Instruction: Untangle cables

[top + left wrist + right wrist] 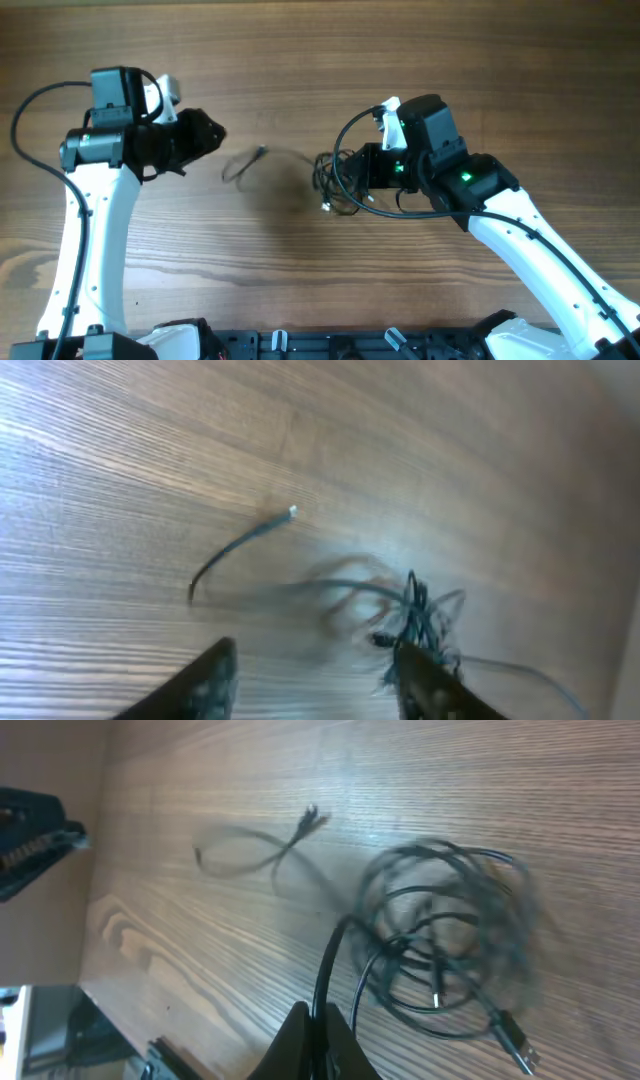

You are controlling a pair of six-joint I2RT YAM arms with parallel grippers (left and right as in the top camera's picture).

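Next, I should pick up some looped strands of the coil with my left gripper, so that I can stretch the coil out between it and my right gripper, which already holds the cable.
The cables are thin black wires in a tangled coil at the table's middle, with a loose strand and plug end trailing left. My right gripper is shut on a strand of the cables and holds the coil just above the wood; a silvery plug hangs at its lower right. My left gripper is open and empty, left of the tangle, with the loose strand ahead of it. In the overhead view the left gripper sits left of the loose strand.
Thick black arm cables loop by each arm. The arm bases and a black rail line the table's front edge. Bare wood table lies behind the cables.
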